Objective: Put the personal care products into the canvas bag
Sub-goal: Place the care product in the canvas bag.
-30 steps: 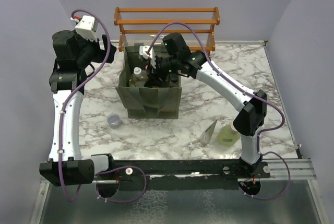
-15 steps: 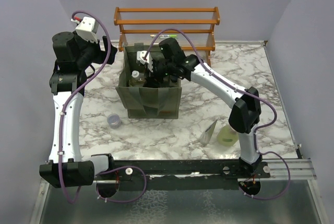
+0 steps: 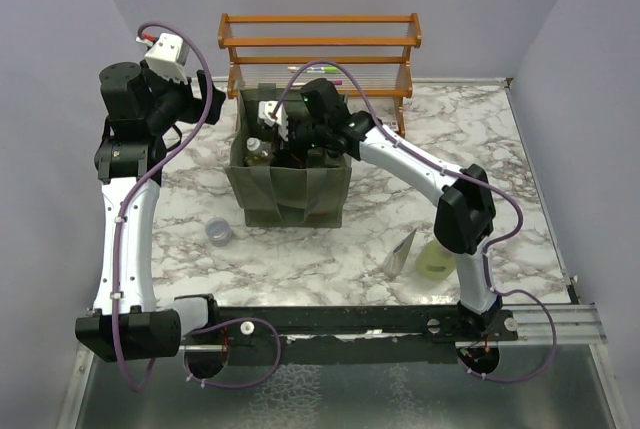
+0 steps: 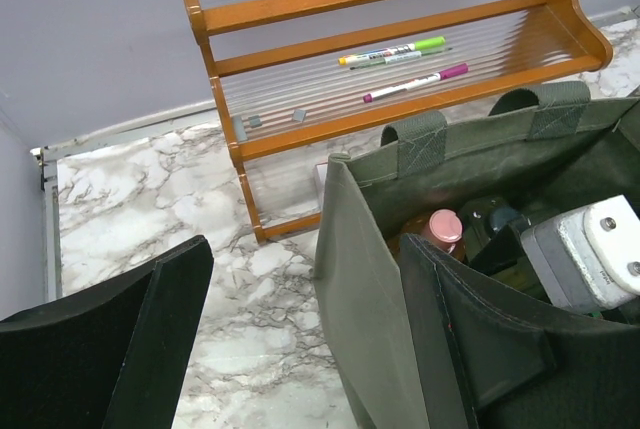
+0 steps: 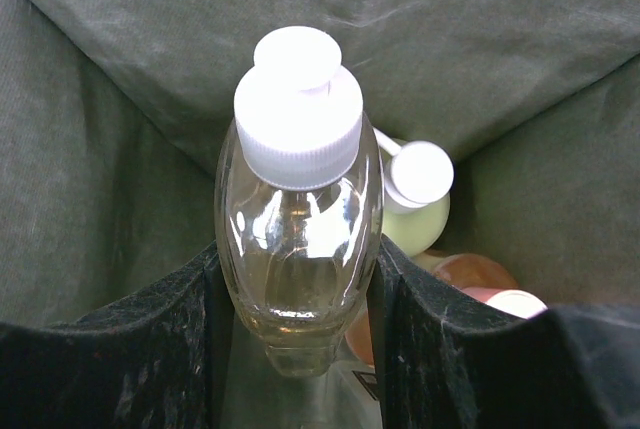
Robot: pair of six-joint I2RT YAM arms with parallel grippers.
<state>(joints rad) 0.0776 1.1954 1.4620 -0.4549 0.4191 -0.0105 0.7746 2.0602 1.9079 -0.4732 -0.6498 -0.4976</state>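
Note:
The clear bottle stays in my right gripper for now until it is lower in the bag, since if I opened now, it would drop beside the pale green bottle below.
The olive canvas bag [image 3: 285, 189] stands open in front of the rack. My right gripper [image 5: 297, 334] reaches down inside it, shut on a clear bottle with a white cap [image 5: 297, 239]; from above this bottle [image 3: 255, 149] shows near the bag's left wall. Below it in the bag lie a pale green bottle [image 5: 420, 217] and an orange bottle [image 5: 468, 271] with a pink cap [image 4: 445, 226]. My left gripper [image 4: 305, 249] stands open at the bag's left rear corner [image 4: 350, 249], holding nothing. A grey pouch [image 3: 402, 252] and another pale green bottle [image 3: 436, 259] rest on the table at front right.
The wooden slatted rack [image 3: 320, 44] stands against the back wall with green and pink markers [image 4: 400, 51] on its shelf. A small lavender cup [image 3: 219, 232] sits on the marble front left of the bag. The right arm arches over the bag's right side.
The right arm has swung left and carried the clear bottle further toward the bag's left wall. The left arm has not moved.

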